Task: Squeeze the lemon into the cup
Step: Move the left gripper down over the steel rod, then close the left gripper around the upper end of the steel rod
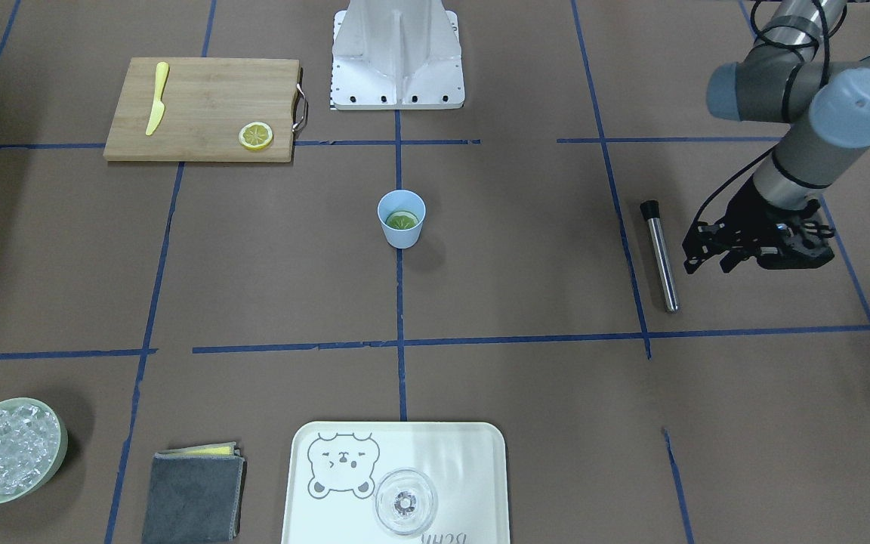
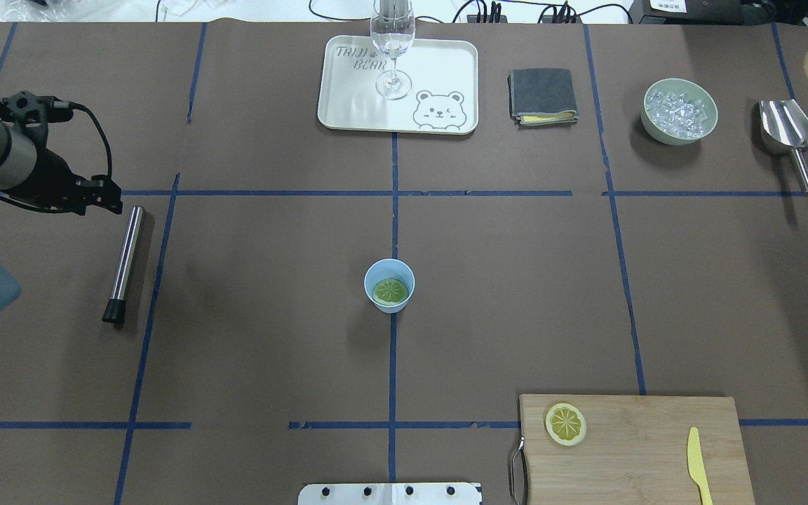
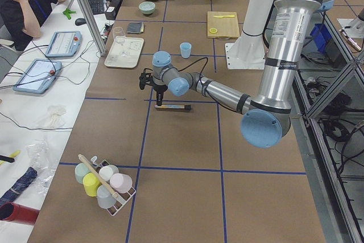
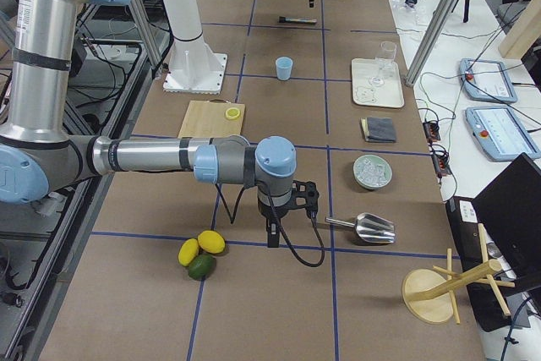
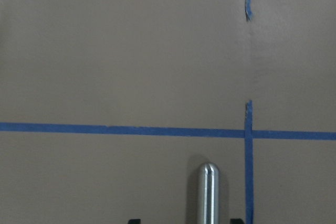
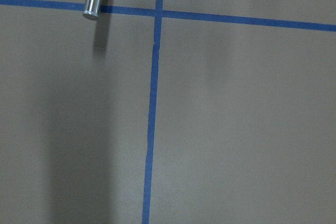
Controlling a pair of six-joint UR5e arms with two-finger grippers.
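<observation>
Next, the left gripper takes hold of the metal rod by its steel shaft point(image 1: 661, 254) to squeeze the lemon in the cup point(image 1: 402, 236).
The light-blue cup point(image 1: 402, 236) stands at the table's middle, also in the overhead view point(image 2: 376, 272). One lemon slice point(image 1: 402, 221) lies inside it, greenish in the overhead view point(image 2: 390, 290). A second lemon slice point(image 1: 255, 136) lies on the cutting board point(image 2: 628, 449). My left gripper point(image 1: 707, 263) is open and empty, far from the cup, hovering over one end of a steel rod point(image 1: 661, 261); its tips straddle the rod's end point(image 5: 210, 192) in the left wrist view. My right gripper point(image 4: 272, 234) shows only in the exterior right view; it is open.
A pale yellow knife point(image 1: 156, 98) lies on the board. A tray point(image 2: 348, 105) holds a clear glass point(image 2: 392, 42). A folded cloth point(image 2: 543, 95), a green bowl of ice point(image 2: 679, 112) and a metal scoop point(image 2: 786, 126) lie at the far side. Whole lemons point(image 4: 201, 251) lie near my right arm.
</observation>
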